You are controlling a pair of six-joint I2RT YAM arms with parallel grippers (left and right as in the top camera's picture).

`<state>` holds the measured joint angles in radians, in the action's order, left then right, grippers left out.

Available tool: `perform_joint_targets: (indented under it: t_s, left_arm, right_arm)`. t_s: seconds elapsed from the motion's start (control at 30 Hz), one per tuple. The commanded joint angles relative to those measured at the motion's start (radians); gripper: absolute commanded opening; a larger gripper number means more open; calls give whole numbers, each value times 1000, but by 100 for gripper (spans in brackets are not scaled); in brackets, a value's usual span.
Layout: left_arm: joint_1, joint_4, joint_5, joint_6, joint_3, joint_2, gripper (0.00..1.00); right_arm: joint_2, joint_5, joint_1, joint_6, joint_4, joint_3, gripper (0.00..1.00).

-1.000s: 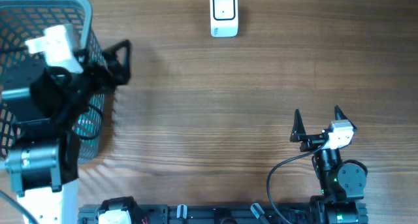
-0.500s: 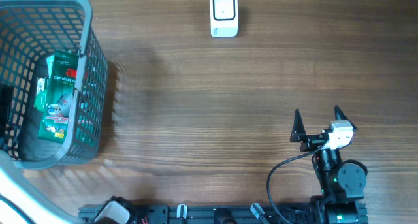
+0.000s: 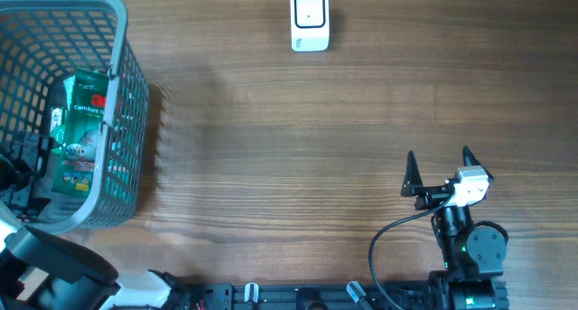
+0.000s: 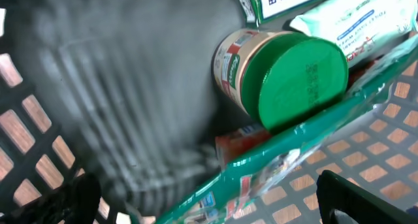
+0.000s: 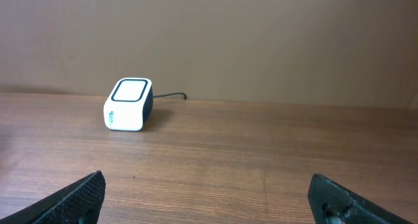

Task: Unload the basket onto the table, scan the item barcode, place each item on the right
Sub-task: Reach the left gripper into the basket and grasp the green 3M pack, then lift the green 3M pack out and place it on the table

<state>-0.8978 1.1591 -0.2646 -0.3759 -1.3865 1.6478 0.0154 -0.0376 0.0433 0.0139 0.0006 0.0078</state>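
Observation:
I will grab the green packet by its exposed long edge (image 4: 259, 162) with my left gripper next. Then I can lay it flat on the tabletop for scanning.
A green packet (image 3: 81, 129) lies in the grey-blue mesh basket (image 3: 126, 39) at the table's left end. In the left wrist view I see a jar with a green lid (image 4: 300, 70), a white and green pack (image 4: 346, 18) and the green packet's edge (image 4: 287, 152) on the basket floor. My left gripper (image 3: 25, 168) hangs open inside the basket's left side, with nothing between its fingers (image 4: 366, 198). The white barcode scanner (image 3: 309, 21) stands at the far middle, also seen from the right wrist (image 5: 128, 104). My right gripper (image 3: 438, 168) rests open and empty at the near right.
The basket's mesh walls (image 4: 26, 113) stand close around the left gripper. A black cable (image 5: 171, 96) leaves the scanner toward the back. Bare wooden tabletop (image 3: 289, 165) lies between basket, scanner and right arm.
My left arm has swung off the top of the basket to the near left, uncovering the green packet. Its gripper now sits low in the basket's left side. The right arm has not moved.

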Motion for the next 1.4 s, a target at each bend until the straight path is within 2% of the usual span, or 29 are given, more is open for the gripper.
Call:
perform_joint_targets:
  t_s: [0.0, 0.17, 0.33, 0.4, 0.47, 0.5, 0.7, 0.83, 0.9, 1.03, 1.13, 1.2, 1.37]
  left_arm:
    - [13, -40, -28, 32, 58, 43, 100]
    - [87, -149, -123, 32, 144, 58, 100]
    - [238, -184, -129, 32, 144, 60, 99]
    - [288, -204, -128, 33, 144, 60, 52]
    - [305, -230, -128, 48, 144, 60, 11]
    - [304, -239, -127, 57, 142, 60, 4]
    - [257, -180, -129, 58, -8, -13, 4]
    - [244, -125, -150, 46, -234, -203, 4]
    - [245, -146, -192, 0, -261, -331, 4]
    - [275, -147, -204, -6, -261, -528, 4]
    - [365, -145, -352, -3, -261, -581, 4]
    - [490, -135, -452, 30, -260, -577, 4]
    - [853, -23, -456, 195, -205, -481, 4]
  right_arm:
    - [-6, -15, 0, 12, 2, -3, 100]
    - [-6, -15, 0, 12, 2, -3, 100]
    - [-6, -15, 0, 12, 2, -3, 100]
    - [-6, -15, 0, 12, 2, -3, 100]
    - [-6, -15, 0, 12, 2, -3, 100]
    - [-6, -15, 0, 12, 2, -3, 100]
    - [-6, -15, 1, 12, 2, -3, 100]
    - [-6, -15, 0, 12, 2, -3, 100]
    - [-6, -15, 0, 12, 2, -3, 100]
    - [-6, -15, 0, 12, 2, -3, 100]
    - [-6, -15, 0, 12, 2, -3, 100]
    - [-6, -15, 0, 13, 2, -3, 100]
    - [-6, -16, 0, 12, 2, -3, 100]
